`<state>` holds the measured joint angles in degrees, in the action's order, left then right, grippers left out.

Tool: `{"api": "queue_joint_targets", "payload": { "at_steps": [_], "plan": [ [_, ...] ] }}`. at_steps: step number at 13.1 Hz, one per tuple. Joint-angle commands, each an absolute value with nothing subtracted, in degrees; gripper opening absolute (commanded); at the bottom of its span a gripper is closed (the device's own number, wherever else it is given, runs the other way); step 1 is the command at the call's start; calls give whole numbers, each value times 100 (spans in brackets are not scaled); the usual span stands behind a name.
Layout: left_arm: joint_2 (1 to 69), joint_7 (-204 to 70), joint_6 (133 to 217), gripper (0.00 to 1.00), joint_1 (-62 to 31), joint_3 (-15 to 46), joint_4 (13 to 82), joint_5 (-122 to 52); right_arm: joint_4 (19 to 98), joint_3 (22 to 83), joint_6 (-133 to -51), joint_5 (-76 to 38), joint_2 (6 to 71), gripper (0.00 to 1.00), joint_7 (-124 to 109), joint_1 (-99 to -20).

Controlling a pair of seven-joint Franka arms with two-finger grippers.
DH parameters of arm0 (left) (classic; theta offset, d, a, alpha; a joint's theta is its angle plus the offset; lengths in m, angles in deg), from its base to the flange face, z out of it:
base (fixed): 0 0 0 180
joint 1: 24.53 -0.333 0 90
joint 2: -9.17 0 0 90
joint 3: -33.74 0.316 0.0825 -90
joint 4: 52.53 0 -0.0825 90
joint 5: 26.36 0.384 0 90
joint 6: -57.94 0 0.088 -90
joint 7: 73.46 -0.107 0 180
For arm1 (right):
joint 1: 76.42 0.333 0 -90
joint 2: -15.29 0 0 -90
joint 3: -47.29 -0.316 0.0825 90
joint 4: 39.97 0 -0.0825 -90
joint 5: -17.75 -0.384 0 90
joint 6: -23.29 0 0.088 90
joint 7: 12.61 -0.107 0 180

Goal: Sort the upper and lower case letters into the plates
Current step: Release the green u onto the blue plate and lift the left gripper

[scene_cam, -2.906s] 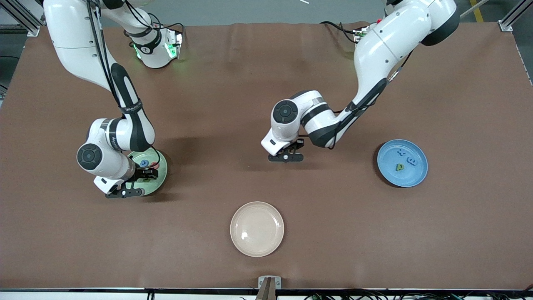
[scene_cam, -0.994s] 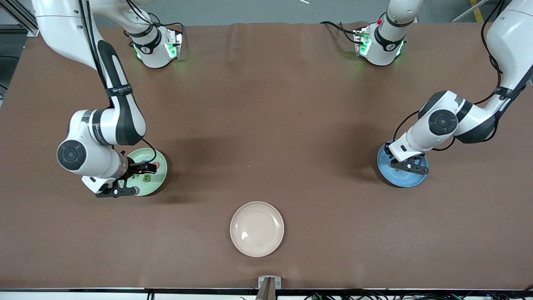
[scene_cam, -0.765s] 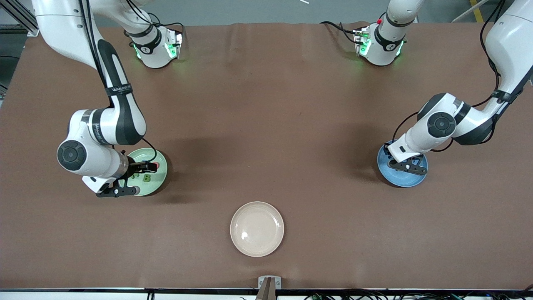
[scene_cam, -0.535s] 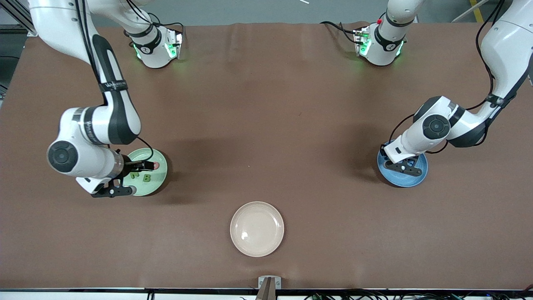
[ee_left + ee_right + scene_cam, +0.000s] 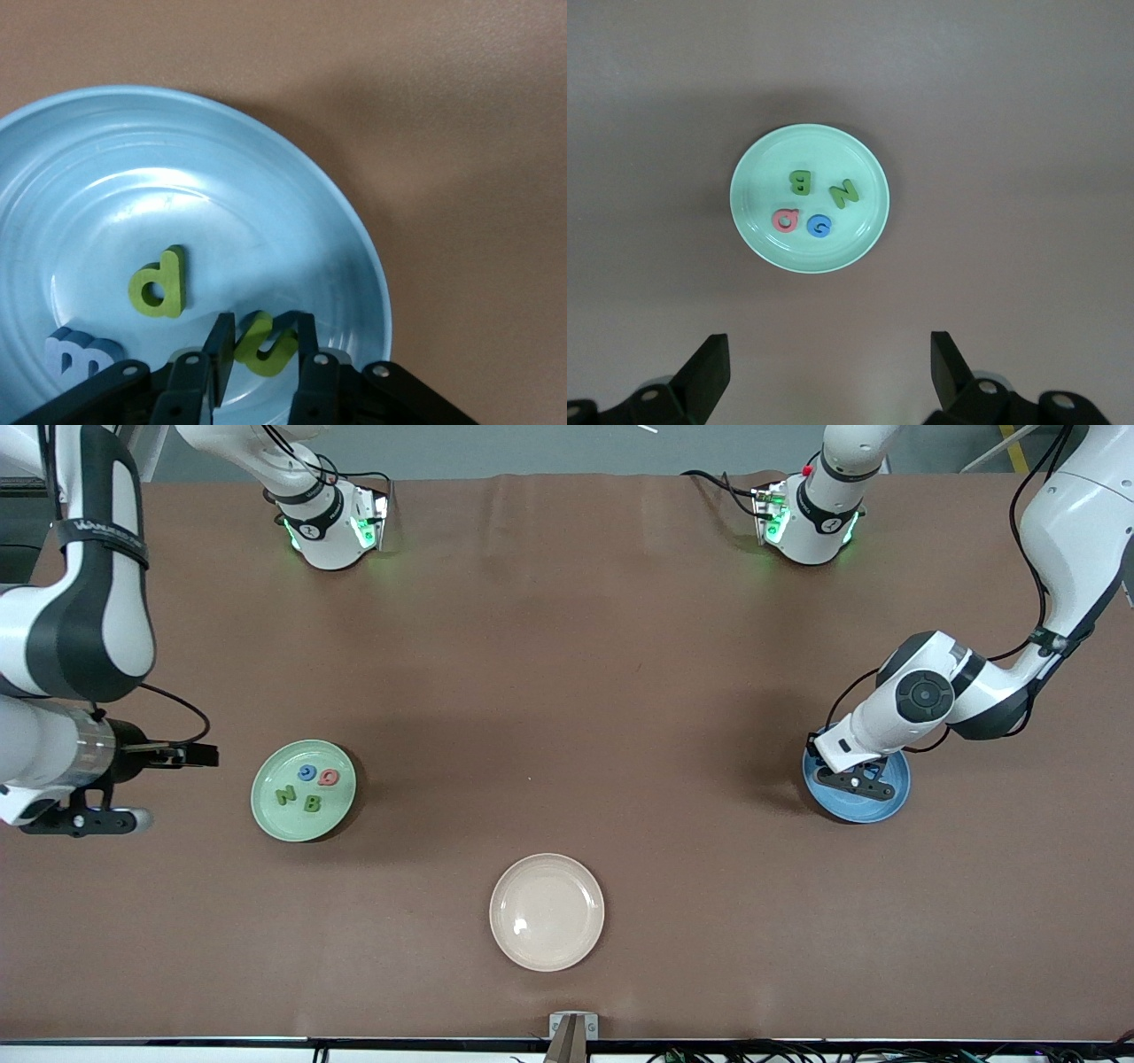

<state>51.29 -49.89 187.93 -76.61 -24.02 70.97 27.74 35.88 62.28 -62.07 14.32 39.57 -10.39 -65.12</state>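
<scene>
The lime-green u's lower edge is low over the blue plate, inside the plate's rim, so my left gripper releases the u next.
The blue plate [image 5: 893, 799] lies at the left arm's end of the table, and my left gripper [image 5: 861, 775] hangs low over it. In the left wrist view that gripper [image 5: 263, 335] is shut on a lime-green letter u [image 5: 266, 343] just above the blue plate [image 5: 266, 195]. A green d [image 5: 159, 283] and a pale blue letter [image 5: 75, 354] lie in that plate. The mint green plate [image 5: 266, 815] holds a green N [image 5: 285, 796], a green B [image 5: 312, 803], a blue letter [image 5: 307, 772] and a red letter [image 5: 329, 777]. My right gripper [image 5: 208, 755] hangs open and empty over the bare table beside that plate.
A cream-beige plate [image 5: 547, 948] with nothing in it lies near the table's front edge, midway between the two arms. Brown table [image 5: 567, 691] stretches between the plates. The right wrist view looks down on the mint green plate [image 5: 859, 235] from high up.
My right arm has risen and drawn away from the mint green plate toward its end of the table, uncovering the letters. My left gripper has moved from the middle of the table to over the blue plate.
</scene>
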Motion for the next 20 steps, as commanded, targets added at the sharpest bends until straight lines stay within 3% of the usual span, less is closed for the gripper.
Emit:
{"api": "queue_joint_targets", "payload": {
  "at_steps": [1,3,4,6,10,13,16,20],
  "plan": [
    [5039,-4912,18872,52,-7692,-2392,7148,2892,3098,6118,-6091,1520,4059,100,-1129,-6579],
    [4943,-4807,18864,96,-7700,-2409,7139,2892,3052,6118,-6082,1494,4025,100,-1086,-6579],
    [4838,-4763,18829,99,-7718,-2444,7139,2875,3043,6109,-6126,1494,4033,100,-1085,-6587],
    [4636,-4762,18610,99,-7858,-2733,7078,2639,3043,6109,-6108,1529,4025,100,-1086,-6491],
    [4661,-4876,17136,99,-8078,-3533,6175,1690,3069,6091,-6056,1494,3964,100,-1095,-6517],
    [4661,-4824,16974,99,-8078,-3605,6014,1530,3402,6057,-6038,1468,3560,100,-1068,-6596],
    [4679,-4850,16851,99,-8087,-3675,5901,1364,3814,5197,-6081,1511,3077,100,-1059,-7350],
    [4302,-5165,16334,99,-7561,-3500,5251,293,4395,5160,-6152,1635,2453,100,-1050,-7405]
  ]
}}
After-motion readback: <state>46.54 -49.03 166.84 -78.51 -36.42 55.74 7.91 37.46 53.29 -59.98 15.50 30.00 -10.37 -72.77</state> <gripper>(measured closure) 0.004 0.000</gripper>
